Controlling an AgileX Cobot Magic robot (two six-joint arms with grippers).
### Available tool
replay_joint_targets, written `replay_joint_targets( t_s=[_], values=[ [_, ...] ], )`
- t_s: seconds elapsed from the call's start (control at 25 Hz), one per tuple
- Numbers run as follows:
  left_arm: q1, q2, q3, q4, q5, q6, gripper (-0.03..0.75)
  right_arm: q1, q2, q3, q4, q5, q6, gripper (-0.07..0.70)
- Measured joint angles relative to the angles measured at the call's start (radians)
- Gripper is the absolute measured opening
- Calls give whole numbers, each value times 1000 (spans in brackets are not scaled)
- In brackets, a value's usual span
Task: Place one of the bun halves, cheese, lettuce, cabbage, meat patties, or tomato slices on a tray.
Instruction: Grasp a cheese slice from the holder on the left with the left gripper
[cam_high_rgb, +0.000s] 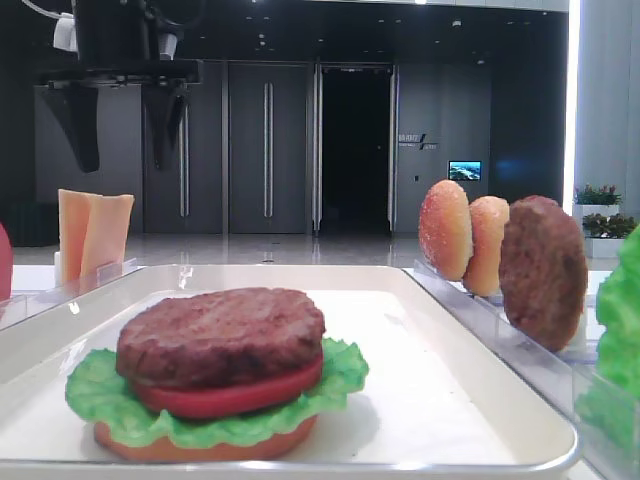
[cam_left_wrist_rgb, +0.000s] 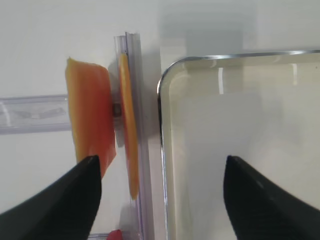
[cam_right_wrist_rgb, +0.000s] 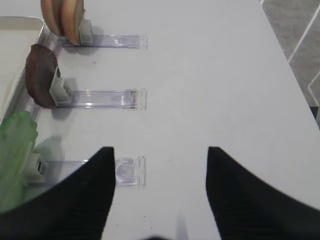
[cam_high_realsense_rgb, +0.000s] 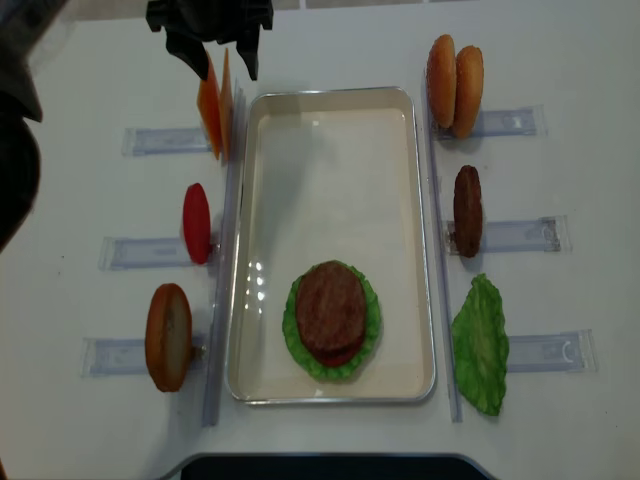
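I should pinch the cheese slice by its free upper edge with my left gripper next, since the clear rack holds the slice along its bottom.
The white tray (cam_high_realsense_rgb: 400, 180) lies mid-table; near its front sits a stack of bun base (cam_high_rgb: 200, 445), lettuce (cam_high_rgb: 100, 395), tomato slice (cam_high_rgb: 230, 398) and meat patty (cam_high_realsense_rgb: 330, 305). Two cheese slices (cam_high_realsense_rgb: 211, 112) stand upright in a clear rack by the tray's far left corner. My left gripper (cam_high_realsense_rgb: 222, 68) hangs open above them; in the left wrist view the inner cheese slice (cam_left_wrist_rgb: 129, 135) lies between the fingers and the outer slice (cam_left_wrist_rgb: 90, 120) by the left fingertip. My right gripper (cam_right_wrist_rgb: 160, 149) is open over bare table, holding nothing.
Clear racks line both long sides of the tray. The right racks hold two bun halves (cam_high_realsense_rgb: 455, 85), a patty (cam_high_realsense_rgb: 467, 210) and a lettuce leaf (cam_high_realsense_rgb: 482, 345). The left racks hold a tomato slice (cam_high_realsense_rgb: 196, 222) and a bun half (cam_high_realsense_rgb: 168, 335).
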Motion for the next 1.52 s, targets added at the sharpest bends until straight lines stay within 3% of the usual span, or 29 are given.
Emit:
replay_joint_targets(
  t_s=[0.4,0.72,1.52],
  values=[
    [1,36,0,6,-5,-21,579,0,0,0,0,0,0,415],
    [1,48,0,33,-45,-28,580,0,0,0,0,0,0,415],
    [1,110,-1,55,-52,-2,554,0,0,0,0,0,0,415]
  ],
)
